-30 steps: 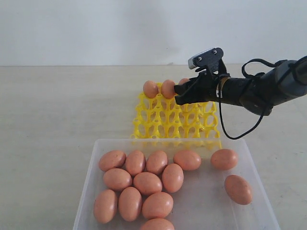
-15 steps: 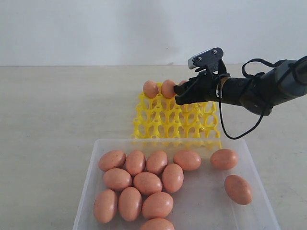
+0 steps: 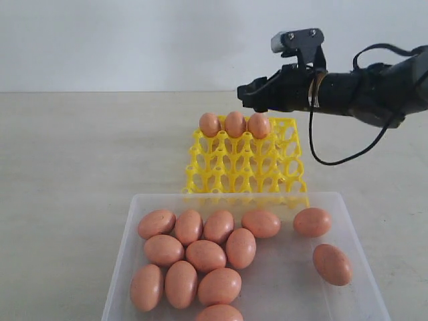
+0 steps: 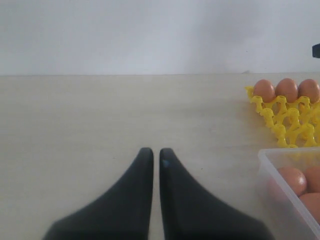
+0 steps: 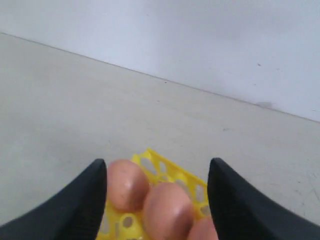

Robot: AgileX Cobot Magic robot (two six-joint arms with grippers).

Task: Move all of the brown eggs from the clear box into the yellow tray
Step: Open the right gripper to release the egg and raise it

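I should next use my right gripper to grab the brown egg near the tray (image 3: 244,167) across its narrow middle (image 3: 261,224) and move it, since it is longest between its rounded ends.
The yellow tray (image 3: 244,167) holds three brown eggs (image 3: 235,124) side by side in its far row. My right gripper (image 3: 249,95) hovers open just above that row, touching none of them. In the right wrist view its black fingers (image 5: 85,200) stand wide apart over the eggs (image 5: 167,210) and the tray (image 5: 165,167). Several more brown eggs (image 3: 206,255) lie in the clear box (image 3: 287,274) in front of the tray. My left gripper (image 4: 156,151) is shut and empty, low over bare table, with the tray (image 4: 285,125) and box (image 4: 272,160) off to one side.
Two eggs (image 3: 312,221) lie apart from the cluster at the box's right side. A black cable (image 3: 334,157) loops down from the right arm above the tray's right edge. A pale wall stands behind the beige table (image 3: 87,154).
My right gripper has opened wider and risen from the tray's far row, leaving the third egg seated beside the other two. The eggs in the box have not moved.
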